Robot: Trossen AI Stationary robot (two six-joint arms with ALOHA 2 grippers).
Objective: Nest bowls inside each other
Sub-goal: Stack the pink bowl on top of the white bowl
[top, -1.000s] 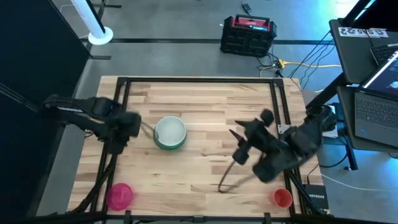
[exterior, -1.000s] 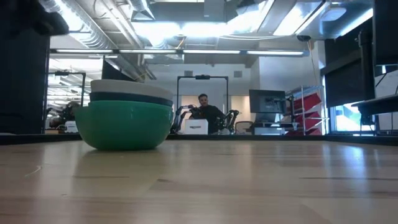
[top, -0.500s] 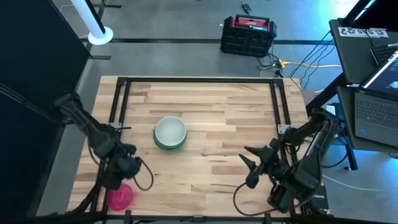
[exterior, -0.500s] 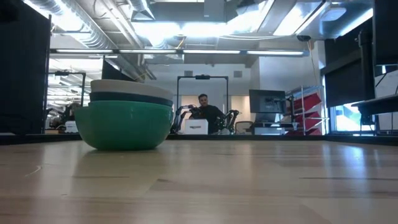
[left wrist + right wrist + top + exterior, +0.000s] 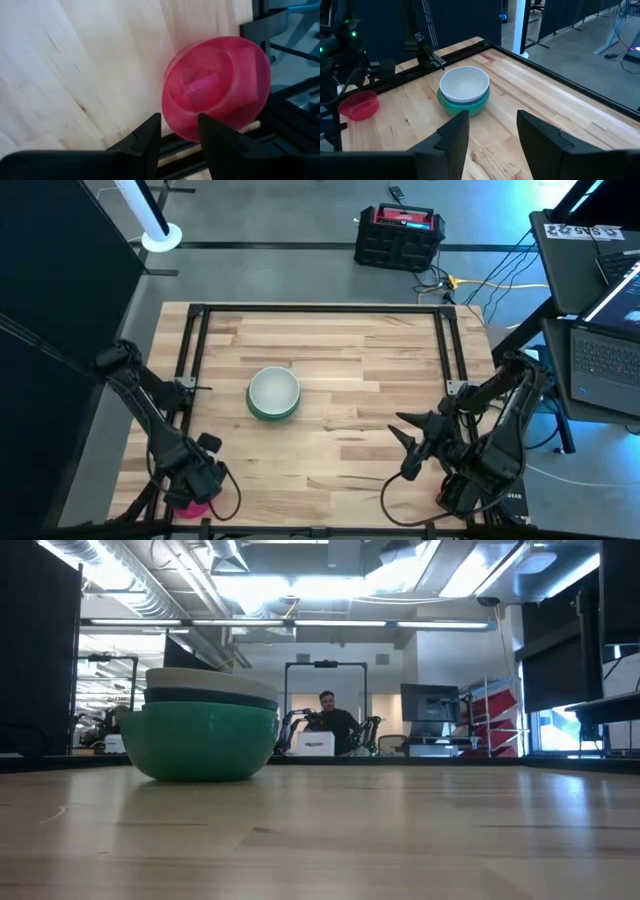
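Note:
My left gripper grips the pink bowl by its rim (image 5: 167, 112) next, to nest it in the white bowl.
A white bowl (image 5: 273, 389) sits nested in a dark blue bowl (image 5: 212, 696), which sits in a teal-green bowl (image 5: 200, 745) resting on its base at mid-table. A pink bowl (image 5: 217, 85) stands upright at the table's near left corner. My left gripper (image 5: 177, 125) hangs open above it, pointing down. One finger (image 5: 150, 135) is outside the bowl's rim and the other (image 5: 215, 140) is over its edge; I see no touch. In the high view the left gripper (image 5: 200, 490) covers most of the pink bowl (image 5: 188, 506). My right gripper (image 5: 492, 125) is open and holds nothing, raised near the near right corner (image 5: 408, 448).
A black metal frame (image 5: 190, 350) runs along the table's left, far and right sides. The left arm (image 5: 340, 55) stands behind the pink bowl (image 5: 359, 104) in the right wrist view. Bare wood (image 5: 340, 430) lies between the stack and the right gripper.
My left gripper has swung from beside the stack toward the table's near left corner and come down over the pink bowl. My right arm has drawn back toward the near right edge and sunk, then kept still. The bowls have not moved.

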